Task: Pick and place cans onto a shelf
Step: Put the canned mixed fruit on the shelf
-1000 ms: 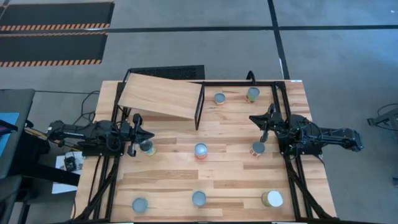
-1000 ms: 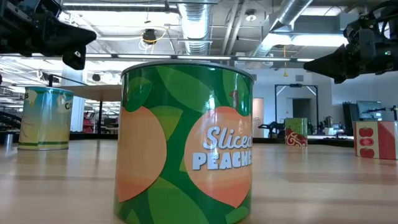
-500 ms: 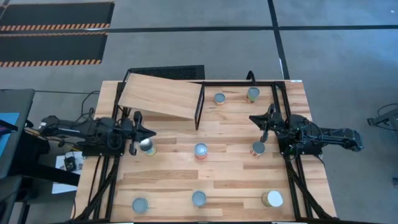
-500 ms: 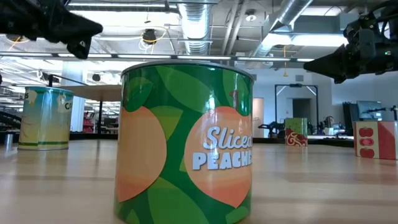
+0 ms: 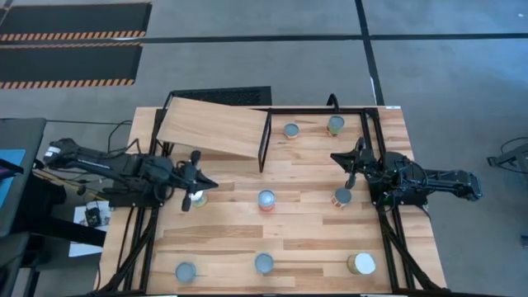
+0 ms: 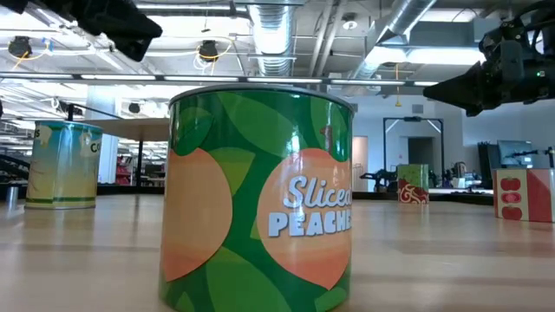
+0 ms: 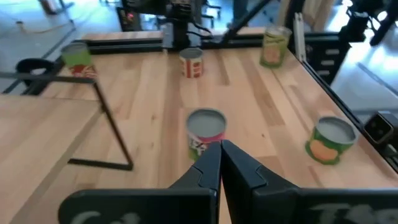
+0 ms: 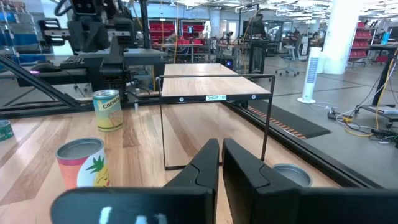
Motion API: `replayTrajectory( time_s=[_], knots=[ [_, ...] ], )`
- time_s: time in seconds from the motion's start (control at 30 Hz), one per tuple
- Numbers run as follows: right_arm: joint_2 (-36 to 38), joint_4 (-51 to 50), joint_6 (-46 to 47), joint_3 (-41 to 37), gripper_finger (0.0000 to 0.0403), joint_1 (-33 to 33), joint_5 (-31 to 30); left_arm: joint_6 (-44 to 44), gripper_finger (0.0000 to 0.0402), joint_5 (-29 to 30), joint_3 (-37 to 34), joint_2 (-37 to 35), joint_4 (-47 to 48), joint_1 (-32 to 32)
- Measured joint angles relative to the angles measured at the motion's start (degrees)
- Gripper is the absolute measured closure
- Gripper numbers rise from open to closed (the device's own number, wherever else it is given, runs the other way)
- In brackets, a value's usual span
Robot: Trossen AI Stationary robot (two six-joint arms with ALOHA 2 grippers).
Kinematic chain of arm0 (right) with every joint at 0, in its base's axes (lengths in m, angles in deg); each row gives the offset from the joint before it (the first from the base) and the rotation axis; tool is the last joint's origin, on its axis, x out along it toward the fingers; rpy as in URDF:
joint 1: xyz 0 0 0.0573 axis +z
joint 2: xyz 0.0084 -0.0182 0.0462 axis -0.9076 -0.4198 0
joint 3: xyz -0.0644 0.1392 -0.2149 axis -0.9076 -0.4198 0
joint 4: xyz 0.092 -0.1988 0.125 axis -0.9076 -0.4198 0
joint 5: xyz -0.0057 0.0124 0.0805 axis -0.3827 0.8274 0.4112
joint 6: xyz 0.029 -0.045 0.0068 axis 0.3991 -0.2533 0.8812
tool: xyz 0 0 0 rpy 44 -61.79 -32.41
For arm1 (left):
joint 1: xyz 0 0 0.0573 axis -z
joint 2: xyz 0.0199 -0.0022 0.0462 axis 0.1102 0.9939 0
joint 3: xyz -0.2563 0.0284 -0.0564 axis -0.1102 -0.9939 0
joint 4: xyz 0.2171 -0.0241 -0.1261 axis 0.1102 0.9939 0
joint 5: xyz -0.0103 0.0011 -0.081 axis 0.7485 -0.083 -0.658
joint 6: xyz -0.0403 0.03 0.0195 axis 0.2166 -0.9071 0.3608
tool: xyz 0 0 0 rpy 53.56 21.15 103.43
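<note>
I should grab the pink-labelled can by its top rim with my left gripper next, and then I can place the can on the shelf [image 5: 214, 128].
Several cans stand upright on the planked tabletop: one with a pink label [image 5: 266, 200] at the centre, also in the left wrist view [image 7: 206, 127], and a yellow one [image 5: 196, 197] just under my left gripper. The shelf [image 5: 214, 128], a sloping light-wood board on a black frame, stands at the far left. My left gripper [image 5: 211, 182] is shut and empty above the yellow can, high in the low view [image 6: 130, 26]; its own view [image 7: 221, 155] shows the closed fingers. My right gripper [image 5: 333, 156] is shut and empty at the right, above the table [image 8: 221, 158].
Two cans [image 5: 291, 130] [image 5: 335, 125] stand at the far edge and a red one [image 5: 342, 196] under my right arm. Three stand along the near edge: [image 5: 186, 271], the peach can [image 5: 263, 263] that fills the low view [image 6: 260, 191], and a cream-topped one [image 5: 361, 264].
My left gripper has risen and gone a little toward the table's right edge, turning slightly about its own axis. It stays shut and empty. The yellow can below it has stayed in place.
</note>
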Motion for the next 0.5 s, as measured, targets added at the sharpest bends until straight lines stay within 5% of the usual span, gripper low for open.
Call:
replayTrajectory(
  time_s=[0.5],
  knots=[
    [-0.01, -0.01, 0.01, 0.01, 0.0356, -0.01, 0.00, -4.63, 0.0401, 1.62, 14.49, 22.17, 0.04, 9.18]
  ],
)
